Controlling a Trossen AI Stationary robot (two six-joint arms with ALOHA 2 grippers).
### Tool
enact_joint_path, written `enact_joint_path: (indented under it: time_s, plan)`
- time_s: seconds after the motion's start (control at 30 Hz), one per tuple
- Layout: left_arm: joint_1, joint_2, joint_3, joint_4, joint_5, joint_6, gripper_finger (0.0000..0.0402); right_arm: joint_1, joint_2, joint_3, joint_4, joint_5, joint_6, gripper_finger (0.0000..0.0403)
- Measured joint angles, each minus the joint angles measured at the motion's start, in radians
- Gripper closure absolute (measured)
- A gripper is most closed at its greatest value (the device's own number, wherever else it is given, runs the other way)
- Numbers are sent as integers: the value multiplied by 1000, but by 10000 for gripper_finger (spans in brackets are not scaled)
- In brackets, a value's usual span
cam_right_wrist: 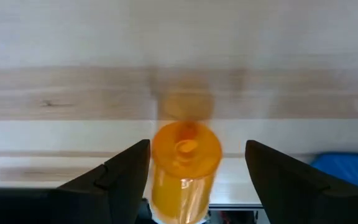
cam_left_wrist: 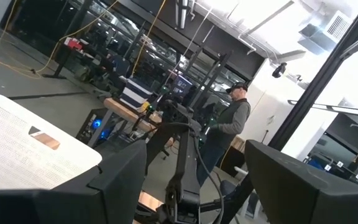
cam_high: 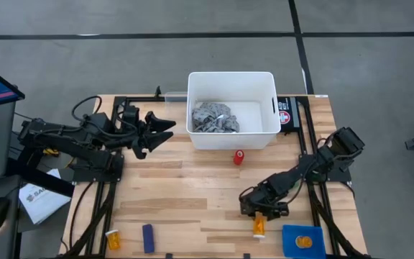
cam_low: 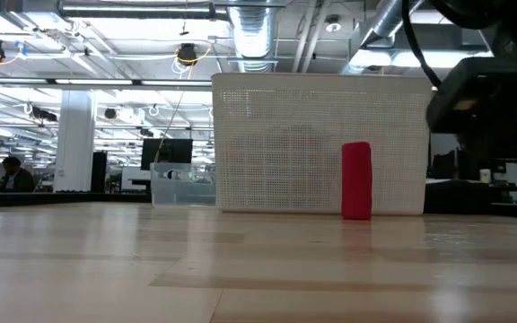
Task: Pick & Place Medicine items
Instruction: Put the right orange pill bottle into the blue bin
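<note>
My right gripper grabs the pill bottle by its orange body (cam_high: pixel 259 226) next, to put it into the blue tray (cam_high: pixel 291 248).
One orange pill bottle (cam_high: pixel 259 227) lies on its side on the table near the near right edge. In the right wrist view this bottle (cam_right_wrist: pixel 185 165) sits between my open right gripper's (cam_right_wrist: pixel 197 171) fingers, with a gap on at least one side. My right gripper (cam_high: pixel 261 211) hangs low over it, pointing toward the near edge. A second orange bottle (cam_high: pixel 112 238) lies by the near left corner. My left gripper (cam_high: pixel 158 135) waits open, raised, left of the white bin (cam_high: pixel 267 137); its wrist view (cam_left_wrist: pixel 194 186) looks out into the room.
The bin holds a grey rag (cam_high: pixel 215 117). A small red cylinder (cam_high: pixel 238 157) stands upright in front of the bin, also in the low view (cam_low: pixel 356 179). A blue stick (cam_high: pixel 148 238) lies near the left bottle; a blue bin (cam_high: pixel 293 243) with an orange pill bottle in it lies at the near right corner.
</note>
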Motion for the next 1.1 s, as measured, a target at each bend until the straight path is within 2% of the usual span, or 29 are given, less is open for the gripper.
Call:
enact_joint_path:
  time_s: [0.57, 1.1]
  plan:
    - [0, 0, 0, 0, 0, 4, 137, 38, 0, -1, 23, 0, 33, 143]
    - [0, 0, 0, 0, 0, 5, 137, 30, 0, -64, 126, 1, 34, 143]
